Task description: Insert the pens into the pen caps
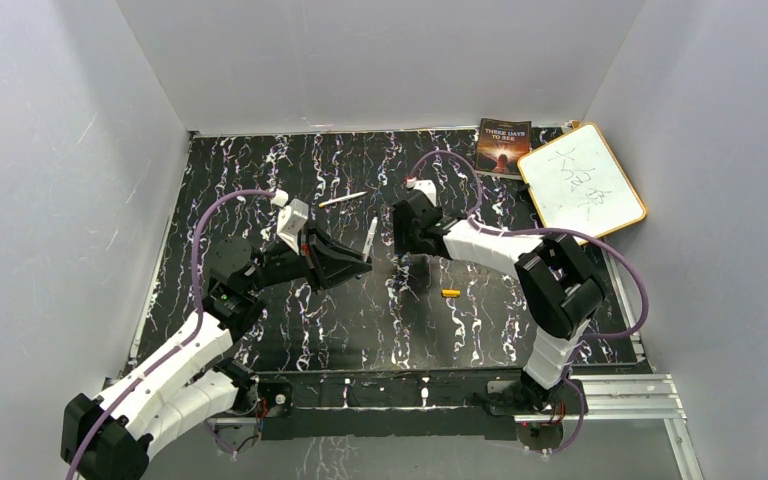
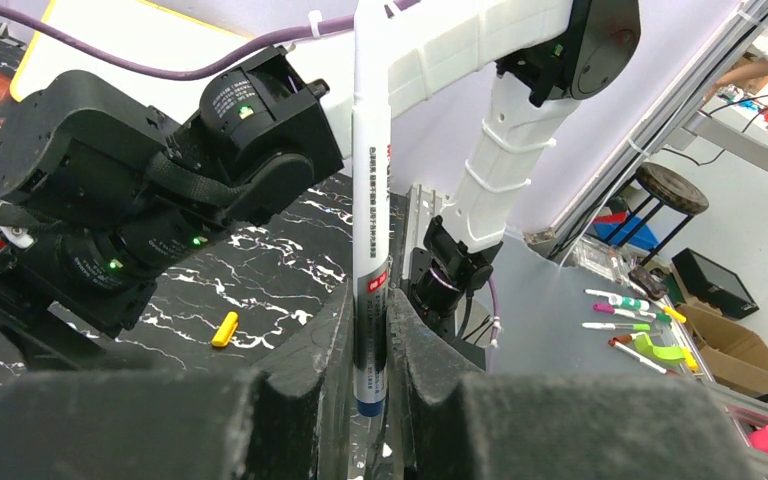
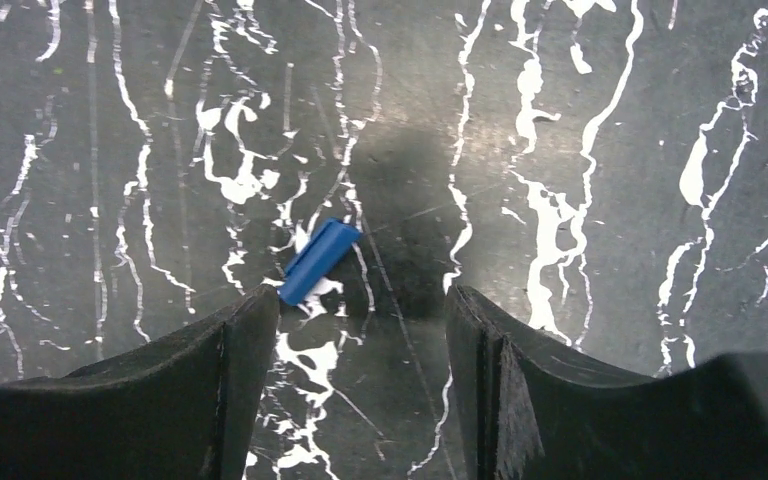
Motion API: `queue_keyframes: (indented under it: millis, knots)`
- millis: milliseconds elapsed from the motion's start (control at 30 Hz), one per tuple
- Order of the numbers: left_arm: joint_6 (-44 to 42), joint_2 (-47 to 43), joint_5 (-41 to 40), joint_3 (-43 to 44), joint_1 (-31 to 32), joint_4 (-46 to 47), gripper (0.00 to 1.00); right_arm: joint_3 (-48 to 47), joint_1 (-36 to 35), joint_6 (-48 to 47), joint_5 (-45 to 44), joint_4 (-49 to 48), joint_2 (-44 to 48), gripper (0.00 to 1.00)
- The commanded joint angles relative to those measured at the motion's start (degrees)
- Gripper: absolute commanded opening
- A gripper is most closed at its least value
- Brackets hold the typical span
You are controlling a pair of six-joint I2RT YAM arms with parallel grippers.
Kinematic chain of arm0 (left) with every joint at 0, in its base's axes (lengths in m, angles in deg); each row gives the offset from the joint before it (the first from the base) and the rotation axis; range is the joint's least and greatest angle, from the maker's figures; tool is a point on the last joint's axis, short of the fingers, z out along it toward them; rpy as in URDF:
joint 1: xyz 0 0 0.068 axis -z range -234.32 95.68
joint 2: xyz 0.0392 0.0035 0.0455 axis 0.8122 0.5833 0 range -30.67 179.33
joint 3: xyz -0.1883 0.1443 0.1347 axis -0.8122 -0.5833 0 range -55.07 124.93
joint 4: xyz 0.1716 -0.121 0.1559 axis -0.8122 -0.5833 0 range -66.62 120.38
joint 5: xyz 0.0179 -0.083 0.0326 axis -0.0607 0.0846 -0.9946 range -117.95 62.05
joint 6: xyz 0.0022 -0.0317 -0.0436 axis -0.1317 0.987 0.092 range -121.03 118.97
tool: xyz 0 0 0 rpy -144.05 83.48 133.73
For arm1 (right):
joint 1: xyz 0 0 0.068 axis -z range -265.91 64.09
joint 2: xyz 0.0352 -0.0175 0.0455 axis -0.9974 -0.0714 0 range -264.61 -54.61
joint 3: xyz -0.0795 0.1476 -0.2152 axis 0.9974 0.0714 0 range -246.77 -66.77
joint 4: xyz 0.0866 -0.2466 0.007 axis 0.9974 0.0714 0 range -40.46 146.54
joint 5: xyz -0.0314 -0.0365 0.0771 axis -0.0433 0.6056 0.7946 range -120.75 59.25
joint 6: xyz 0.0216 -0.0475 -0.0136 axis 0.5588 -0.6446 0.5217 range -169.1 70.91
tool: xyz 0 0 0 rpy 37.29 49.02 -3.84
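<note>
The blue cap (image 3: pixel 318 260) should be held by its long sides next, so my right gripper needs to grab it there. The cap's open end then stays free for inserting the white pen.
My left gripper (image 1: pixel 363 258) is shut on a white pen (image 1: pixel 371 235) and holds it above the table. In the left wrist view the pen (image 2: pixel 372 200) stands upright between the fingers (image 2: pixel 330 340), its blue end down. My right gripper (image 1: pixel 401 252) is open and points down at the table, close to the pen's right. In the right wrist view a blue cap (image 3: pixel 318 260) lies on the table just beyond the left fingertip (image 3: pixel 255 310), outside the open gap of the gripper (image 3: pixel 360 298). An orange-yellow cap (image 1: pixel 450 293) lies right of both grippers and also shows in the left wrist view (image 2: pixel 224 328). A second pen (image 1: pixel 342 199) lies farther back. I see no green cap on the table.
A book (image 1: pixel 503 145) and a small whiteboard (image 1: pixel 582 185) lie at the back right corner. Grey walls close the table on the left, the back and the right. The table is black marble-patterned (image 1: pixel 260 170).
</note>
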Motion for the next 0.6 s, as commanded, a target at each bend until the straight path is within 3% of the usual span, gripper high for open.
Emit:
queue_keyframes:
  millis: [0,267,300,467,567]
  knots:
    - [-0.46,-0.89,0.46,2.16,-0.21,0.56,0.0,-2.36,-2.63,3.75,-5.17,-4.27,-0.01,0.61]
    - [-1.59,-3.51,-0.5,1.83,-0.23,-2.62,0.0,-5.19,-3.35,6.3,-7.26,-3.75,-5.32,0.51]
    - [-1.88,-3.62,-0.58,1.92,-0.27,-3.22,0.0,-6.05,-3.32,6.52,-7.15,-3.27,-6.45,0.44]
    - [-2.11,-3.54,-0.7,1.84,-0.32,-3.26,0.0,-7.43,-3.14,6.88,-6.69,-2.3,-9.04,0.33]
    - [-2.38,-3.74,-0.82,1.86,-0.39,-3.93,0.0,-6.64,-2.8,6.94,-6.03,-2.6,-9.25,0.21]
